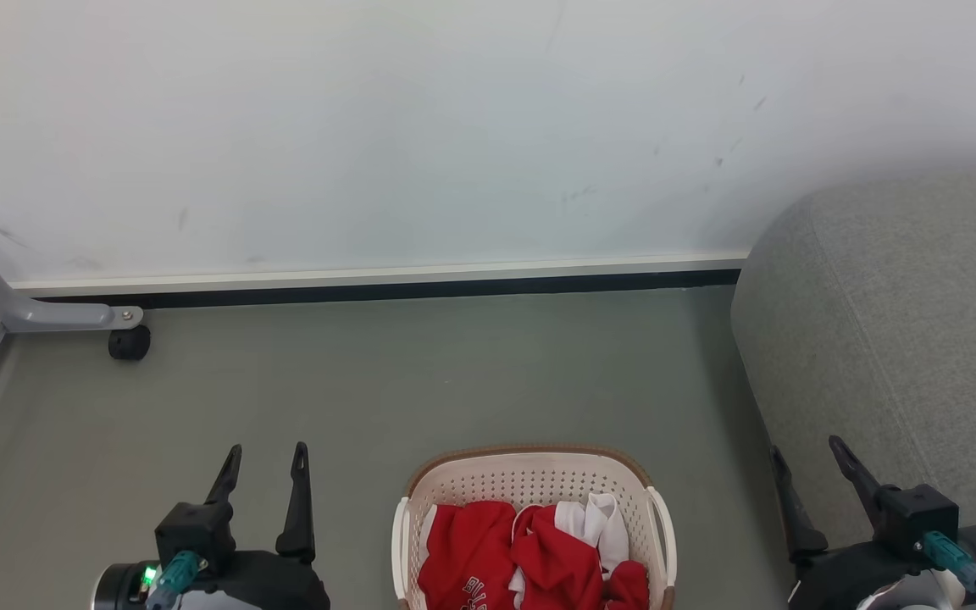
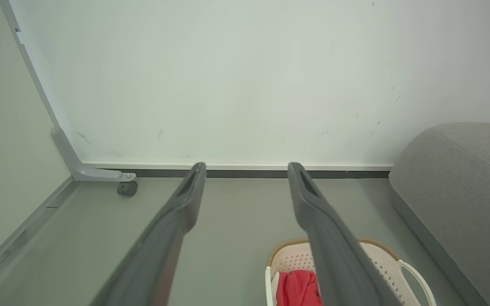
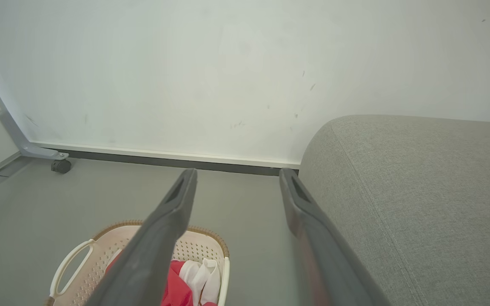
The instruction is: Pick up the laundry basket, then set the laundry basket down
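Observation:
I will next grab the white handle farther from the sofa with my left gripper to keep the laundry basket level, because loose clothes point(image 1: 535, 554) lie in it.
The laundry basket point(image 1: 530, 483) is a cream-white perforated oval with a brown rim and white side handles. It stands on the grey floor at the bottom centre of the head view, holding red and white clothes point(image 1: 530, 551). My left gripper point(image 1: 268, 462) is open to the basket's left, well apart from it. On the basket's right my right gripper point(image 1: 806, 453) is open too, close to the sofa. The left wrist view shows the basket point(image 2: 289, 255) low and right behind one finger. In the right wrist view the basket point(image 3: 100, 250) lies at the lower left.
A grey fabric sofa point(image 1: 903, 339) fills the right side. A white wall with a dark baseboard point(image 1: 386, 290) runs across behind. A grey metal leg with a black caster point(image 1: 129, 342) sits at the far left. Bare grey floor point(image 1: 420, 381) lies between the basket and the wall.

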Robot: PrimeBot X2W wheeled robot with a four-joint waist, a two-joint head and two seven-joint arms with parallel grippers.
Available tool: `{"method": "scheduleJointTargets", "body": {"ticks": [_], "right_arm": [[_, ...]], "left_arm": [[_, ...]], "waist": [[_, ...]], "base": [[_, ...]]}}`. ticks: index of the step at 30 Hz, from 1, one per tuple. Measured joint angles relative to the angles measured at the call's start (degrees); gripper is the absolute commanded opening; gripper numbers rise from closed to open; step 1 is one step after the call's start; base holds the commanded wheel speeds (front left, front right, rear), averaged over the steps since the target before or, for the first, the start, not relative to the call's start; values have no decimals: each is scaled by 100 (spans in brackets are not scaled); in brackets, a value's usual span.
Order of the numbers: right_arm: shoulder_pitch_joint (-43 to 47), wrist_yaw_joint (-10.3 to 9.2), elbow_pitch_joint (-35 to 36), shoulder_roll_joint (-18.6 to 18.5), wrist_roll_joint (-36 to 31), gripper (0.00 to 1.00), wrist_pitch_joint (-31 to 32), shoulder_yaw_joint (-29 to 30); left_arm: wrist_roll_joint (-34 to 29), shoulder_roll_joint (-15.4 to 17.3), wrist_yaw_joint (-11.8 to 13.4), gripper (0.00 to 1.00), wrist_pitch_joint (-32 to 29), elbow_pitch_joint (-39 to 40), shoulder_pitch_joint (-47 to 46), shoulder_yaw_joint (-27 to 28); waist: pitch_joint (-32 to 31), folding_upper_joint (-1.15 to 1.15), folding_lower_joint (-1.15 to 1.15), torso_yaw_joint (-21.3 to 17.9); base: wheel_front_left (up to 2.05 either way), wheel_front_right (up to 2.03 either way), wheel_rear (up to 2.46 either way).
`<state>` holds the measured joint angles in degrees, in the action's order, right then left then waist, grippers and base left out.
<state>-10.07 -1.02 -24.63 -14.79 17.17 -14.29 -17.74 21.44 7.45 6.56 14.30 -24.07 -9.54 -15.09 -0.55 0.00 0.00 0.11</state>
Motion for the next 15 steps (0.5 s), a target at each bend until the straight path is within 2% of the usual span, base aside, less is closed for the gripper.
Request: {"method": "scheduleJointTargets", "body": {"ticks": [15], "right_arm": [[-1, 37, -30, 15, -14, 100, 0, 79]], "left_arm": [[0, -30, 0, 100, 0, -111, -59, 52]], "waist": [[-6, 0, 0, -19]], "base": [[0, 0, 0]]}}
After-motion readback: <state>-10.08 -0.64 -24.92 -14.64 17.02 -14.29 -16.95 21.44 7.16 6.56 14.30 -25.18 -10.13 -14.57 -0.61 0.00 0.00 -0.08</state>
